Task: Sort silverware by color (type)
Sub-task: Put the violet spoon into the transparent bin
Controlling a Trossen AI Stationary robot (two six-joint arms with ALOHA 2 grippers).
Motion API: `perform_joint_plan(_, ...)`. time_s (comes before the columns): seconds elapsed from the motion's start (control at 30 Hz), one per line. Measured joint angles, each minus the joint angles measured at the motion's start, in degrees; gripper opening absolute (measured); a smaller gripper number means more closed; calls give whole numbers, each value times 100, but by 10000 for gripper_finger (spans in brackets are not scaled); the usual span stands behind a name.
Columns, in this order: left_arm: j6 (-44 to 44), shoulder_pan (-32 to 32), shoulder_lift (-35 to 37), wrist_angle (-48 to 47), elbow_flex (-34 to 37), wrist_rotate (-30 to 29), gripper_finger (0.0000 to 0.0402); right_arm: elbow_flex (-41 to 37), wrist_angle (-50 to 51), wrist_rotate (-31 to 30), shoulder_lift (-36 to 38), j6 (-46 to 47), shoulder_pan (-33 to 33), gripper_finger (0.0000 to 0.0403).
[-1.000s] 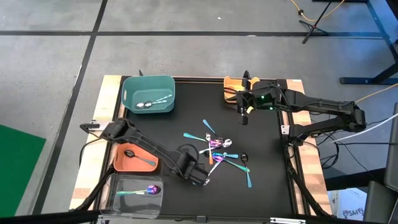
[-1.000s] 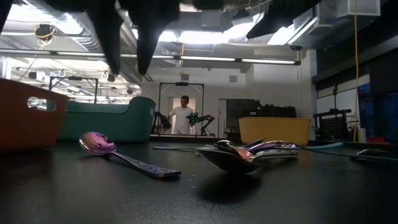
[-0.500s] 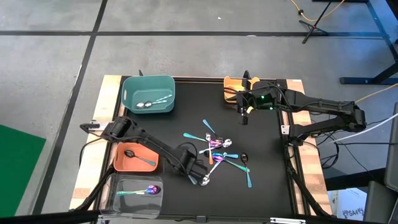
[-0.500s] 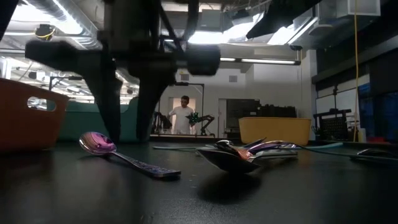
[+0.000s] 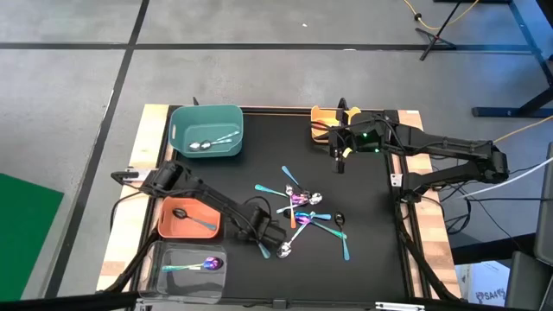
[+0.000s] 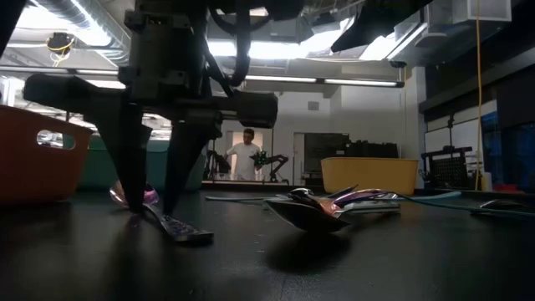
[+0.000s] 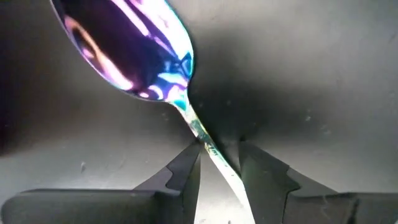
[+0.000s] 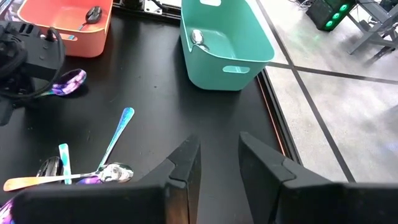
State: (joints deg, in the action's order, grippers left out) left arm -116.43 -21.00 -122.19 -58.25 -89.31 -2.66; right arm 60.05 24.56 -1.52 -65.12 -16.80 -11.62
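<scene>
My left gripper grabs the iridescent purple spoon by its thin handle just behind the bowl point(image 7: 214, 152) next, to sort it into the clear bin.
An iridescent purple spoon point(image 7: 124, 50) lies flat on the black mat near the front edge, its handle point(image 6: 180, 227) pointing toward the near side. My left gripper point(image 5: 262, 235) points down over it and is open, one finger on each side of the handle just behind the bowl. My right gripper point(image 5: 340, 160) hangs open and empty above the mat beside the yellow bin point(image 5: 324, 121). Several loose spoons point(image 5: 307, 212) in teal, silver, purple, orange and black lie in a heap mid-mat. My left gripper stands astride the spoon's thin handle point(image 7: 208, 149) right behind the bowl. It comes from above with the fingers lying across the handle. One fingertip point(image 7: 189, 163) lies against the handle and the other stands just off it. The spoon rests flat on the mat.
A teal bin point(image 5: 206, 130) with silver spoons stands at the far left. An orange bin point(image 5: 187, 220) with a black spoon and a clear bin point(image 5: 192, 268) with a purple spoon stand at the near left. A silver spoon point(image 6: 309, 213) lies just right of the gripper.
My left gripper has come down to the mat, shifting a little toward the left edge, and now stands astride the purple spoon. The spoon's handle end has swung toward the left while its bowl stayed about where it was. The gap between the fingers is unchanged.
</scene>
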Motion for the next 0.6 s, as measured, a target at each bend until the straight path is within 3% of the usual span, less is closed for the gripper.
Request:
perform_joint_plan(0.33,1,0,52,275,349,-157,103,0,1,0,0,0,-1,97)
perform_joint_plan(0.6,1,-6,37,324,368,-286,61,0,0,0,0,0,0,97)
